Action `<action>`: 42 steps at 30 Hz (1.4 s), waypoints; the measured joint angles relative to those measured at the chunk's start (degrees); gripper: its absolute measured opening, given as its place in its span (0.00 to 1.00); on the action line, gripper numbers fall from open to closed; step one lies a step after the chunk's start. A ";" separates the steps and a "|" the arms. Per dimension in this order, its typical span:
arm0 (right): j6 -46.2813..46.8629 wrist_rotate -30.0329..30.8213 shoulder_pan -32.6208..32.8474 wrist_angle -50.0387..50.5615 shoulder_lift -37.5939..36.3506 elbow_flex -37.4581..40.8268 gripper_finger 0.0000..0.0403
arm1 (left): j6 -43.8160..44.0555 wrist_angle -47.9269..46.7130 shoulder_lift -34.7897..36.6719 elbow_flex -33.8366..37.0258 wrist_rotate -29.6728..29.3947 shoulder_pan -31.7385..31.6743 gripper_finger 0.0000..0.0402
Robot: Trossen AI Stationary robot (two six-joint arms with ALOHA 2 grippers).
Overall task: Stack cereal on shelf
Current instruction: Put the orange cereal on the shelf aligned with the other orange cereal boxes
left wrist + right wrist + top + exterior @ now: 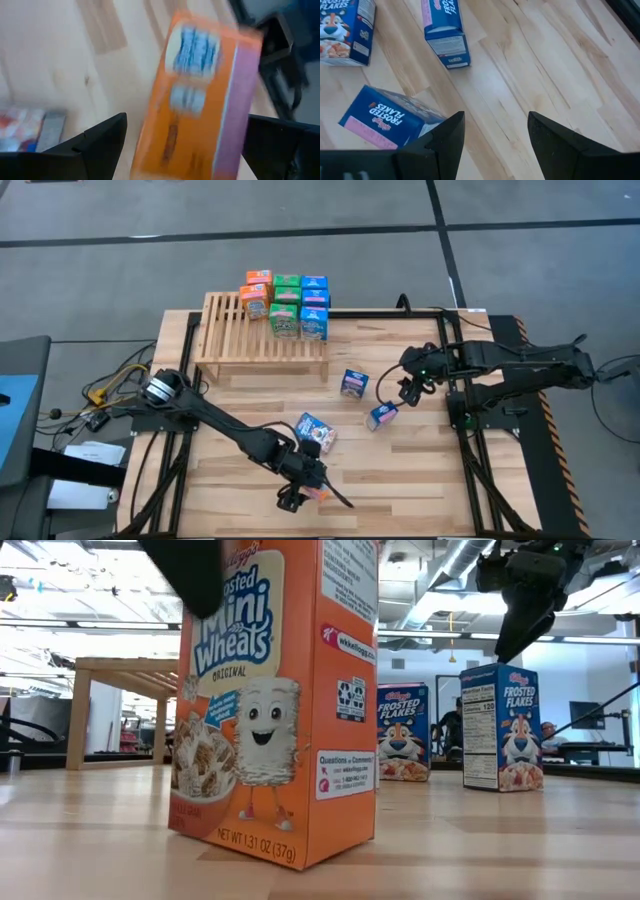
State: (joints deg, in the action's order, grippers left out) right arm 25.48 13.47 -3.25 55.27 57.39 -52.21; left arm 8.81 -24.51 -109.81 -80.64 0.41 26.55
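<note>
My left gripper is ready to close on the orange cereal box [197, 100], as both of its fingers reach alongside the box's upper part, well above the planks.
An orange cereal box [275, 700] stands upright on the plank table near its front edge. My left gripper [186, 120] is open, slanting down over the box [197, 100], one finger on either side of it. Three blue boxes [353, 383] [383, 416] [315, 431] are scattered mid-table. The shelf [240, 340], a slatted wood rack at the far side, carries several orange, green and blue boxes [287, 305] at its far right end. My right gripper [495, 135] hangs open above bare table by the blue boxes [445, 32], holding nothing.
Black frame rails [462, 410] run along the table's left and right sides, and cables [110, 385] lie off its left edge. Most of the shelf's left part shows bare slats [225, 330]. Bare planks lie between the blue boxes and the right rail.
</note>
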 joint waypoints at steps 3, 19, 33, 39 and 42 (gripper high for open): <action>0.04 0.04 0.15 -0.22 -0.03 0.00 0.59 | 0.05 -0.16 -0.18 0.11 0.55 -0.13 0.81; 0.15 0.00 0.61 -0.02 -0.02 0.00 0.59 | 2.73 0.98 0.06 -0.02 1.68 -1.50 0.40; 0.02 -0.05 0.61 -0.04 0.00 0.00 0.59 | 5.46 -11.60 14.98 0.07 -4.01 -6.77 0.43; 0.02 -0.07 0.61 -0.04 -0.02 0.00 0.59 | 4.36 -22.67 27.57 0.07 -13.80 -11.45 0.42; 0.02 -0.07 0.61 -0.04 -0.01 0.00 0.59 | 4.38 -27.40 32.99 0.05 -20.88 -14.78 0.42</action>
State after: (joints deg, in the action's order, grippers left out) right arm 25.50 13.40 -2.63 55.22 57.38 -52.21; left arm 13.19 -51.91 -76.82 -80.60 -20.47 11.77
